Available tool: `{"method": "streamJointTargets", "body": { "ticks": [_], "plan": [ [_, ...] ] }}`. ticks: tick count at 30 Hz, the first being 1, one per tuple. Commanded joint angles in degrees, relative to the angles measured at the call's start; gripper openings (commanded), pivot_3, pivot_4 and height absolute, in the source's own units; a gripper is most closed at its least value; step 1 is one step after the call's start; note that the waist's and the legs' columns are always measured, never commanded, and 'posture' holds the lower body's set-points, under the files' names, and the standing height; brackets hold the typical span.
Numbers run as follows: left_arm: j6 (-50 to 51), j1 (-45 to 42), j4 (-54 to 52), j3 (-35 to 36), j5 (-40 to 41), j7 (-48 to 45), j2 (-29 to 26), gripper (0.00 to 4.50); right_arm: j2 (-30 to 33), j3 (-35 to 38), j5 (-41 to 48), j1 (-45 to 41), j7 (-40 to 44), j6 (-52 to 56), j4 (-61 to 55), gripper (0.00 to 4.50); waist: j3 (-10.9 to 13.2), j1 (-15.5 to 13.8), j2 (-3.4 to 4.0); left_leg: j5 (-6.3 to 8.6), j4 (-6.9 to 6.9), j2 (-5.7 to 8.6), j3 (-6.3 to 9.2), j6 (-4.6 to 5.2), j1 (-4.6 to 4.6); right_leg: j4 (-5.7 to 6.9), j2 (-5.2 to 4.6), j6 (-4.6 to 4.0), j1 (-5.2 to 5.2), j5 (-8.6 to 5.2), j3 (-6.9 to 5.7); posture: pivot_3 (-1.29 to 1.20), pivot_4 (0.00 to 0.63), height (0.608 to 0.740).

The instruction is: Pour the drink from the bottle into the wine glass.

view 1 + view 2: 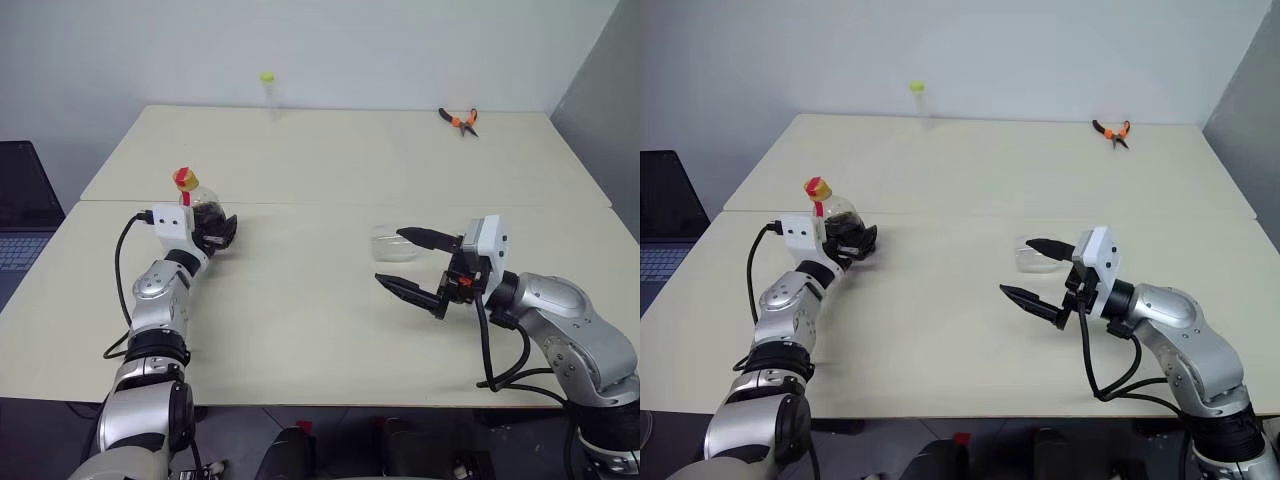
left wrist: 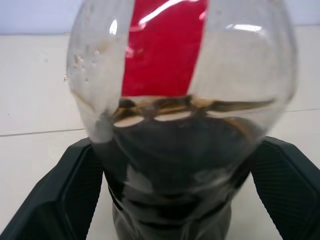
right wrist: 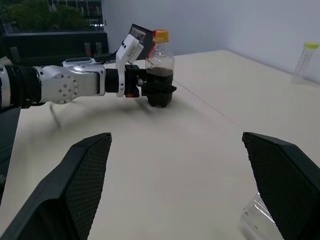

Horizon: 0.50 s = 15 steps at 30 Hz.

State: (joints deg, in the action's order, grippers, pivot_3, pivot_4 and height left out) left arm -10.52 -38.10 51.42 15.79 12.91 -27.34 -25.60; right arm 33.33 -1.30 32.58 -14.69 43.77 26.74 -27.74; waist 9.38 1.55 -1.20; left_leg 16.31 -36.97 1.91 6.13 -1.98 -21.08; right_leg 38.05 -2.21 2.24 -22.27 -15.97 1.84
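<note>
The bottle is wide and round at its shoulder (image 1: pixel 203 196), so my left gripper should next grab the narrow waist of the bottle's lower body.
The bottle (image 1: pixel 201 208) stands upright on the left of the table, squat and clear, with a red label and a yellow cap. The drink (image 2: pixel 175 150) is dark and fills its lower half. My left gripper (image 1: pixel 217 232) is level and open, one finger on each side of the bottle's lower body (image 2: pixel 180 165). I cannot tell if the fingers (image 2: pixel 75 185) touch it. The cup (image 1: pixel 388 243) is a clear shape low on the table at centre right; it seems to lie on its side. My right gripper (image 1: pixel 390 257) hangs open just in front of it, holding nothing.
A thin clear tube with a yellow-green cap (image 1: pixel 268 88) stands at the far edge. Orange-handled pliers (image 1: pixel 460 120) lie at the far right. A dark laptop (image 1: pixel 22 205) sits off the table's left side. A seam (image 1: pixel 330 203) runs across the table.
</note>
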Motion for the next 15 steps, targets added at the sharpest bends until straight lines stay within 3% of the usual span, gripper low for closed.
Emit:
{"method": "streamJointTargets", "body": {
  "ticks": [1,7,9,15],
  "plan": [
    [-2.25,-1.96,0.60,0.67,0.75,-1.95,-0.52,4.08,-0.08,0.44,-0.25,-1.07,0.20,-0.84,-1.09,4.50,0.00,0.00,0.00,0.00,0.00,0.00,0.00,0.00,0.00,0.00,0.00,0.00,0.00,0.00,-0.01,0.00,0.150,0.740],
    [-1.58,-1.69,-1.58,0.98,2.18,-4.41,-0.39,2.46,0.45,1.36,-0.09,-0.30,-0.01,-0.84,-2.14,4.50,0.00,0.01,-0.01,0.00,-0.01,0.02,0.02,-0.01,-0.04,0.00,-0.02,0.00,-0.02,0.00,-0.01,0.00,0.150,0.740],
    [-1.40,-0.76,-4.74,0.12,2.24,-6.20,-0.30,2.13,0.86,1.85,0.30,0.35,0.12,-0.68,-2.92,4.50,0.02,0.01,-0.04,0.00,-0.01,0.02,0.05,-0.01,-0.07,0.00,-0.01,0.00,-0.04,0.00,-0.03,0.00,0.150,0.740],
    [9.84,8.60,-31.92,-8.91,5.25,-16.70,0.94,1.89,1.68,4.90,3.56,4.02,-2.09,2.10,-7.51,4.50,0.02,-0.04,-0.04,-0.12,-0.12,0.05,0.13,-0.21,-0.62,0.00,-0.09,-0.02,-0.46,0.01,0.11,0.00,0.150,0.740]
  ]
}}
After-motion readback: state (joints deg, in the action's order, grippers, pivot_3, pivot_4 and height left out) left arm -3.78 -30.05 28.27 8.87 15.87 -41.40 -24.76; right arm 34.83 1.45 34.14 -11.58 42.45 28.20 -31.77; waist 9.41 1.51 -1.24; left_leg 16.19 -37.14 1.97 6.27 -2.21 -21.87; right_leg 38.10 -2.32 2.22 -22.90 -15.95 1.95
